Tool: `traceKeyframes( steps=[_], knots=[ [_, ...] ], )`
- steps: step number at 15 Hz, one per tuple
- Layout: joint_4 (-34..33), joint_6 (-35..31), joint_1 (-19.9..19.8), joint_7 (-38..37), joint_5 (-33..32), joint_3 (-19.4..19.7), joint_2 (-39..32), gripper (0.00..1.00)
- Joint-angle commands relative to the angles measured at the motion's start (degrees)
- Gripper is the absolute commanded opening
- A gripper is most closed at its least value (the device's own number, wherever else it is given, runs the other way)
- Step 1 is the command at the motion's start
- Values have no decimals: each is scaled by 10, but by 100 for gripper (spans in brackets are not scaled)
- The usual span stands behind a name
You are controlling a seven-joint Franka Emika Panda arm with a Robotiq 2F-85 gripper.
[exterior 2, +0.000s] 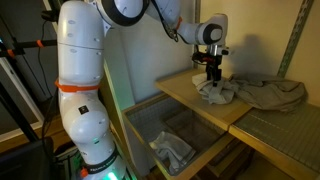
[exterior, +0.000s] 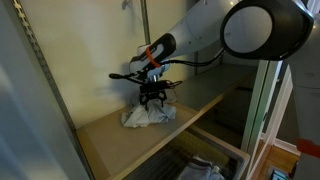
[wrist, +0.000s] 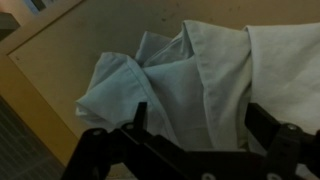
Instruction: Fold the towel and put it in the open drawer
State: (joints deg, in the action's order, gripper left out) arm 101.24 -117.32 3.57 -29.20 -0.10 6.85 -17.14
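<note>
I should next grab the pale towel gathered on the wooden shelf by its raised fold (wrist: 212, 118) from above, with my gripper's fingers on either side, to lift the towel.
A crumpled pale towel (exterior: 147, 117) lies on the wooden shelf (exterior: 110, 135). It also shows in an exterior view (exterior 2: 214, 94) and fills the wrist view (wrist: 170, 75). My gripper (exterior: 152, 98) points straight down just above the towel, as an exterior view (exterior 2: 211, 79) also shows. In the wrist view the gripper (wrist: 200, 120) is open, with its two black fingers wide apart on either side of a raised fold. The open drawer (exterior 2: 150, 125) sits below the shelf front; it also shows in an exterior view (exterior: 225, 150).
A larger grey cloth (exterior 2: 272, 93) lies on the shelf beside the towel. Another folded cloth (exterior 2: 172, 150) lies inside the drawer, also seen in an exterior view (exterior: 203, 168). Metal rack posts (exterior: 35, 60) and the back wall bound the shelf.
</note>
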Motion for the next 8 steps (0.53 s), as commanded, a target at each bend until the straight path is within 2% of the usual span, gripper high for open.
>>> traceKeyframes(
  steps=[1, 6, 8],
  knots=[
    [93, -137, -2, -26, 12, -13, 9, 100],
    [170, -323, -7, -35, 107, -36, 11, 100],
    [181, -364, -10, -21, 148, -46, 14, 100]
  ],
)
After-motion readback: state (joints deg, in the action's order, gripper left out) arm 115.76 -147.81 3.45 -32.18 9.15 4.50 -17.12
